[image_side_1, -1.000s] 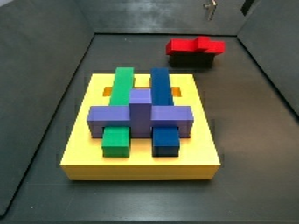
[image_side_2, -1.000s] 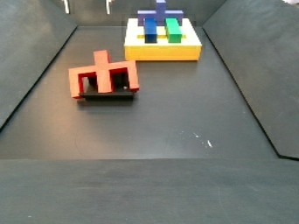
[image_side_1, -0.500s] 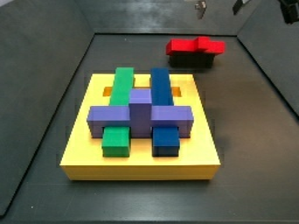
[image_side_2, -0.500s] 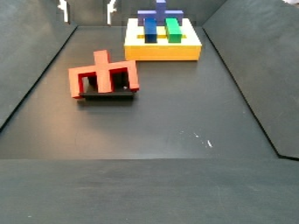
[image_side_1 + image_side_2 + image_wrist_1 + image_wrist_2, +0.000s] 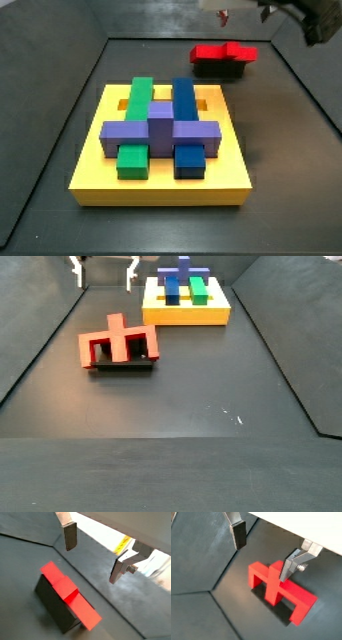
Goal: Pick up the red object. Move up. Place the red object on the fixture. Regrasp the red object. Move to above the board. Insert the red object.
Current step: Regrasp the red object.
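Note:
My gripper is to grab the red object by its middle peg (image 5: 231, 48) next. The red object's outer pegs then stay free to slot into the board (image 5: 94, 170).
The red object (image 5: 221, 51) rests on top of the black fixture (image 5: 218, 70) at the far right of the floor, prongs down in a side view (image 5: 120, 344). My gripper (image 5: 245, 14) hangs open and empty high above it, also seen at the top edge as the gripper (image 5: 106, 268). In both wrist views the red object (image 5: 67, 594) (image 5: 278, 592) lies well below the fingertips, with nothing between the silver fingers (image 5: 69, 536) (image 5: 238, 534). The fixture (image 5: 53, 607) shows as a dark block under the red piece. The yellow board (image 5: 94, 170) (image 5: 187, 316) stands apart from them.
On the board sit a purple cross-shaped block (image 5: 160, 130), a green block (image 5: 136, 100) and a blue block (image 5: 185, 100). Dark walls (image 5: 54, 80) enclose the black floor (image 5: 201, 406).
The gripper has come down a little and shifted sideways at the top of both side views, more of the arm now showing. The red object and fixture have not moved.

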